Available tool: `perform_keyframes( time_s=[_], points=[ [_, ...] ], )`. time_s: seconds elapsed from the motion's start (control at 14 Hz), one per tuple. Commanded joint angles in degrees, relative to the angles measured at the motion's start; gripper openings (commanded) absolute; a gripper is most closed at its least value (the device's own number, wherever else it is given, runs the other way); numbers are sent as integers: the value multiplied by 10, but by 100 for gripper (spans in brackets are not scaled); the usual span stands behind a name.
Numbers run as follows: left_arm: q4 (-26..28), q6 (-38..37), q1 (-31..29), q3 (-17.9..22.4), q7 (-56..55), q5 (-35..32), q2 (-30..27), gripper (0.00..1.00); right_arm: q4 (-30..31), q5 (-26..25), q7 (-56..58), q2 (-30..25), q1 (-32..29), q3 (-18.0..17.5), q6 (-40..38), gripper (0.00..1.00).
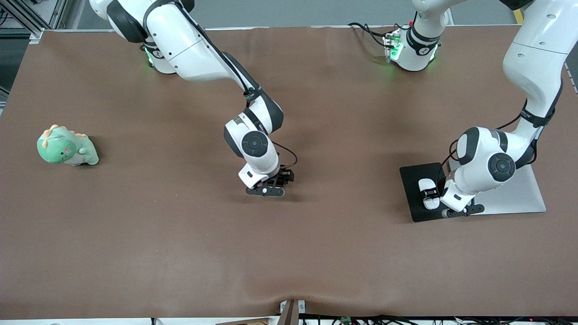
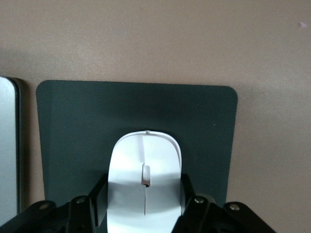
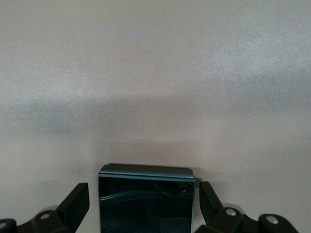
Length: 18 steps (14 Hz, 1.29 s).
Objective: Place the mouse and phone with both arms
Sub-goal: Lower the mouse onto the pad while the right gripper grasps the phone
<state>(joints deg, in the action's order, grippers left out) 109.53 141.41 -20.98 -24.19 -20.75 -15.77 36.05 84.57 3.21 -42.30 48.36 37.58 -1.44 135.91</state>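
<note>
The phone will be held next by its side edges in my right gripper so that it can be placed, and the black phone's dark glass side (image 3: 146, 208) will stay free.
The white mouse (image 1: 426, 185) lies on the dark mouse pad (image 1: 413, 178) toward the left arm's end of the table. My left gripper (image 1: 431, 195) is low over it, fingers pressed against both sides of the mouse (image 2: 145, 160), which rests on the pad (image 2: 73, 121). My right gripper (image 1: 285, 177) is low over the middle of the table. In the right wrist view the black phone (image 3: 146, 199) lies flat on the brown cloth between my open fingers (image 3: 77, 199), with a small gap on each side. In the front view the right hand hides the phone.
A silver flat slab (image 1: 519, 192) lies beside the mouse pad, partly under the left arm; its edge shows in the left wrist view (image 2: 7, 145). A green dinosaur toy (image 1: 65, 146) sits toward the right arm's end. Brown cloth (image 1: 180, 234) covers the table.
</note>
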Motion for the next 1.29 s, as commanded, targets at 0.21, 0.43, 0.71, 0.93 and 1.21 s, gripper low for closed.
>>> perform_keyframes(
  time_s=[0.21,0.43,0.71,0.93,1.21],
  points=[
    [3,12,-4,-2,-10,-28,4,60,-9,-10,-32,9,7,4,1,25],
    [2,14,-4,-2,-10,-30,4,100,-10,-11,-30,5,3,4,1,0],
    [-2,7,3,-3,-11,-30,-12,100,-7,-10,-26,-8,-15,4,-7,0],
    [-12,-31,4,-9,-11,-30,-51,100,-3,-10,-26,-27,-32,4,-43,0],
    [-52,-116,1,-23,-3,-30,-97,100,64,-6,62,-94,-93,0,-87,0]
  ],
)
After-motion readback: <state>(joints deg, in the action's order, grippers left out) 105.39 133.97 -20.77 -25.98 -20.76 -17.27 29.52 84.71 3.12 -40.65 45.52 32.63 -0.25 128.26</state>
